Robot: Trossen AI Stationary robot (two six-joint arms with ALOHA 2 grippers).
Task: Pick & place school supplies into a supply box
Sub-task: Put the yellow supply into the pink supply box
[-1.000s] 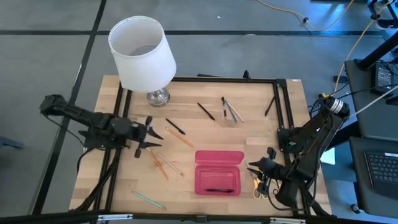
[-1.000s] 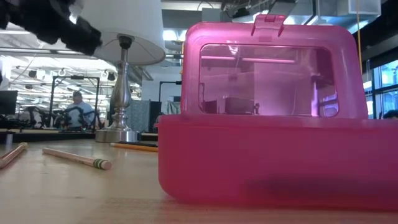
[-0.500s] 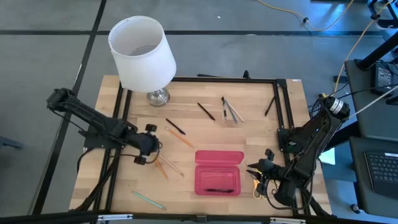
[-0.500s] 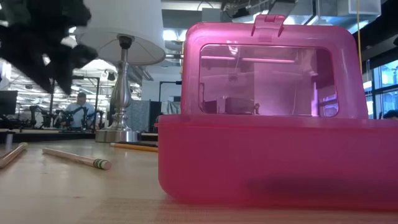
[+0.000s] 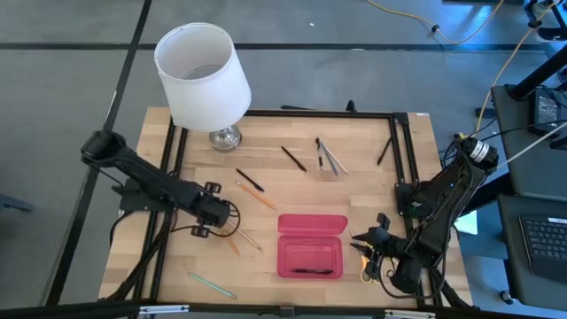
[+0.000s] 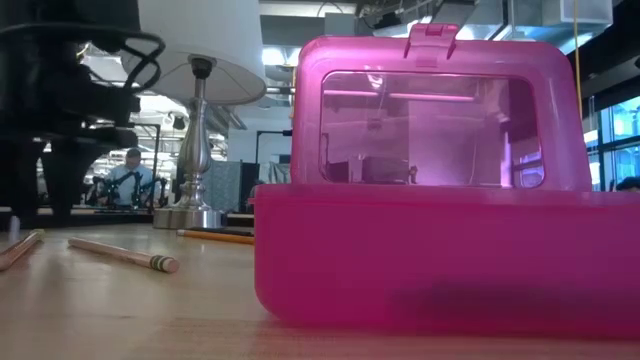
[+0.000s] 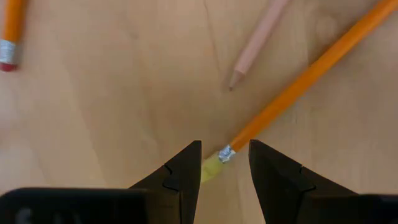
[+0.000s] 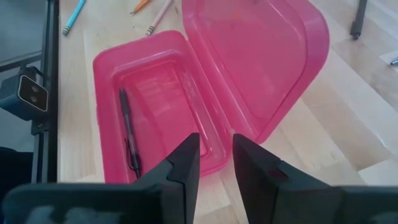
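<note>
The robot's left gripper will next pick up the orange pencil by its yellow eraser end [image 7: 213, 167], to put the pencil into the supply box.
The supply box [image 5: 311, 245] lies open near the table's front, its lid [image 8: 261, 56] tipped back, with a black pen [image 8: 129, 134] in its tray. Pens and pencils lie scattered over the wood. My left gripper [image 7: 225, 171] [image 5: 213, 217] points straight down, open, just left of the box. The yellow eraser end [image 7: 213, 167] of an orange pencil [image 7: 298, 81] lies on the table between its fingers; I cannot tell if they touch it. My right gripper [image 8: 216, 162] hovers open at the box's right end [image 5: 368, 242], with nothing between its fingers.
A white-shaded lamp [image 5: 202, 80] stands at the far left. Black pens [image 5: 293, 158] [image 5: 250, 181] and grey pens [image 5: 330, 158] lie mid-table, a teal pencil [image 5: 213, 284] near the front edge. A wooden pencil [image 7: 258, 37] lies beside the orange one. Yellow-handled scissors [image 5: 365, 264] lie under the right arm.
My left gripper has tipped from nearly level to pointing straight down. It has sunk toward the table and shifted toward the near edge, ending over the orange pencil's eraser end. The pencils and the box have kept their places.
</note>
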